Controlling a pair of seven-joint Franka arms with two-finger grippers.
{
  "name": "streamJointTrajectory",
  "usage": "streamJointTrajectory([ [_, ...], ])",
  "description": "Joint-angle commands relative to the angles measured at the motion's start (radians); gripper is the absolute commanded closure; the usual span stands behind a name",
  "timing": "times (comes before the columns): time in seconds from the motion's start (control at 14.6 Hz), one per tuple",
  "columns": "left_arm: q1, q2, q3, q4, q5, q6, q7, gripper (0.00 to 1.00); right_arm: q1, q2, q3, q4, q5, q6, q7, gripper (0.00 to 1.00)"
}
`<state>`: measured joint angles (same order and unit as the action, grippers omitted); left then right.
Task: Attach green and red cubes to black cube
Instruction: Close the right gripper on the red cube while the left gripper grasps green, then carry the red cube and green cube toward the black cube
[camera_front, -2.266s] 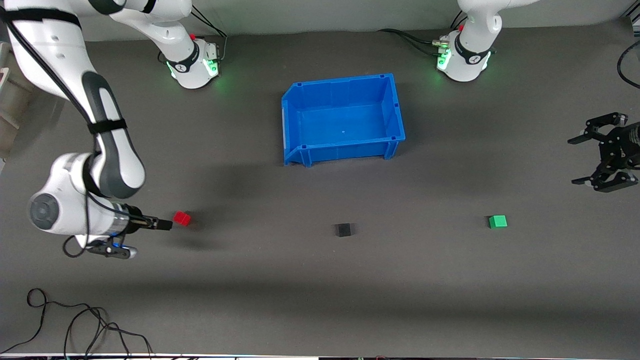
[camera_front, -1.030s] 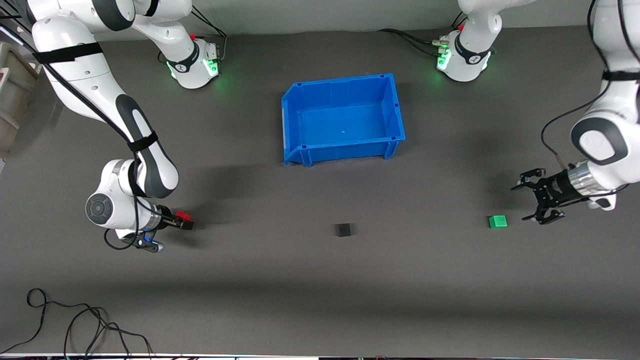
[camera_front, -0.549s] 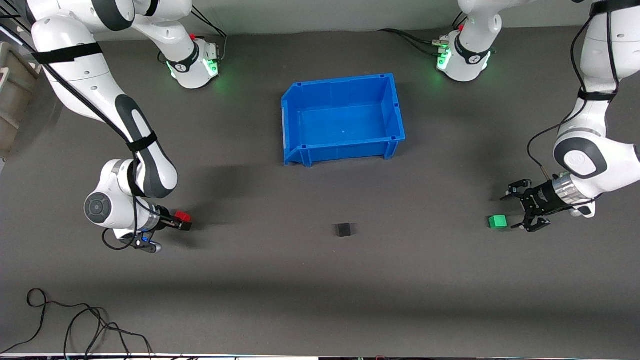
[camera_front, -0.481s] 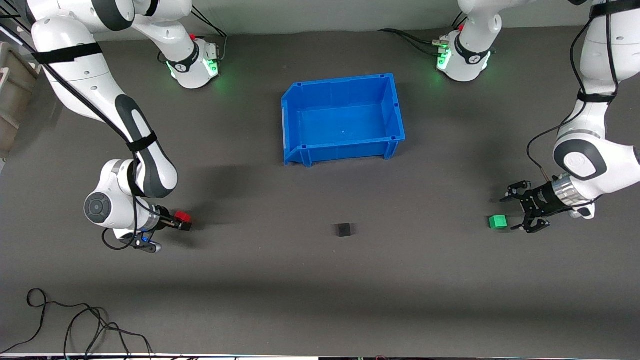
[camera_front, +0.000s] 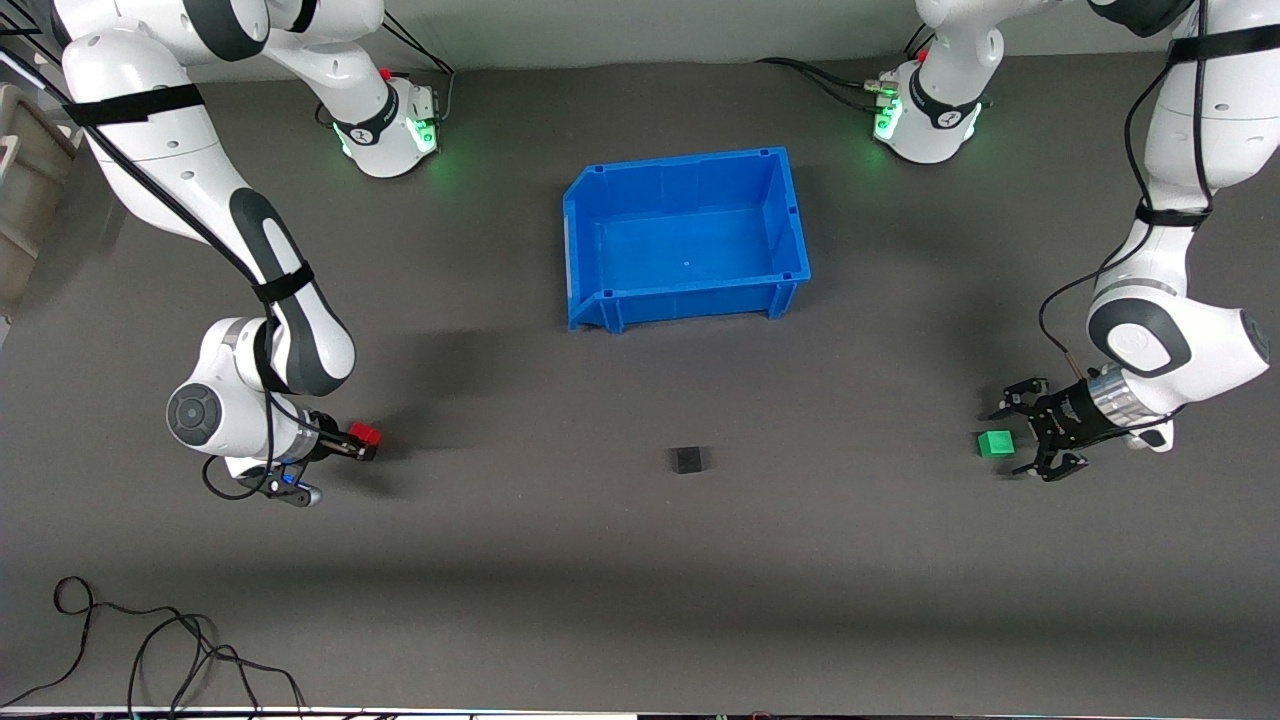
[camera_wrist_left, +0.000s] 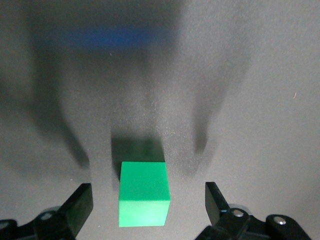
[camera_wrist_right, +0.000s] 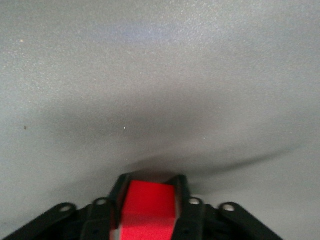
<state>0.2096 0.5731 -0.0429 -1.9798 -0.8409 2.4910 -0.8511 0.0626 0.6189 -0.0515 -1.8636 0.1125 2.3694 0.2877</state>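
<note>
The fingers of the robot's left gripper are beside the green cube (camera_front: 995, 443) (camera_wrist_left: 144, 193), low over the table, so the left gripper needs to close on the cube now.
The red cube (camera_front: 365, 434) sits at the right arm's end of the table. My right gripper (camera_front: 362, 443) is shut on it, low at the table. In the right wrist view the red cube (camera_wrist_right: 149, 212) fills the gap between the black fingers (camera_wrist_right: 119, 196). The green cube (camera_front: 995, 443) rests on the table at the left arm's end. My left gripper (camera_front: 1014, 441) is open, and the cube is just inside its spread fingertips. In the left wrist view the green cube (camera_wrist_left: 144, 193) lies between the wide-apart fingers (camera_wrist_left: 79, 206), untouched. The black cube (camera_front: 686, 460) stands alone between the two.
An empty blue bin (camera_front: 690, 300) stands mid-table, farther from the front camera than the black cube. A loose black cable (camera_front: 150, 640) lies near the front camera at the right arm's end. The dark mat stretches between the cubes.
My left arm has come in from the table's end and lowered its open gripper around the green cube. My right gripper has come down and closed on the red cube.
</note>
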Motion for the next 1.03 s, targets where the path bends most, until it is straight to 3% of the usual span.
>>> streamJointTrajectory([
  [0.0, -0.007, 0.002, 0.005, 0.007, -0.021, 0.009, 0.018, 0.25, 0.01, -0.007, -0.005, -0.02, 0.009, 0.017, 0.037, 0.87],
  [0.14, -0.006, 0.002, 0.005, 0.009, -0.018, 0.005, 0.02, 0.59, 0.023, -0.011, -0.005, -0.019, 0.009, 0.017, 0.094, 0.97],
  [0.27, -0.004, 0.002, 0.005, 0.01, -0.018, -0.001, 0.02, 0.94, 0.054, -0.019, -0.005, -0.009, 0.009, 0.017, 0.206, 1.0],
  [0.34, 0.001, 0.001, 0.005, 0.012, -0.014, -0.004, 0.02, 1.0, 0.072, -0.021, -0.004, 0.001, 0.009, 0.016, 0.27, 1.0],
  [0.48, -0.004, -0.005, 0.005, 0.038, -0.003, -0.018, 0.012, 1.0, 0.104, -0.019, -0.004, 0.029, 0.01, 0.01, 0.4, 1.0],
  [0.62, -0.003, -0.018, 0.012, 0.09, 0.002, -0.146, 0.003, 1.0, 0.138, -0.015, -0.001, 0.059, 0.01, 0.008, 0.534, 1.0],
  [0.96, -0.002, -0.03, 0.012, 0.209, 0.153, -0.329, -0.127, 1.0, 0.275, 0.054, 0.004, 0.222, 0.024, -0.041, 0.887, 1.0],
])
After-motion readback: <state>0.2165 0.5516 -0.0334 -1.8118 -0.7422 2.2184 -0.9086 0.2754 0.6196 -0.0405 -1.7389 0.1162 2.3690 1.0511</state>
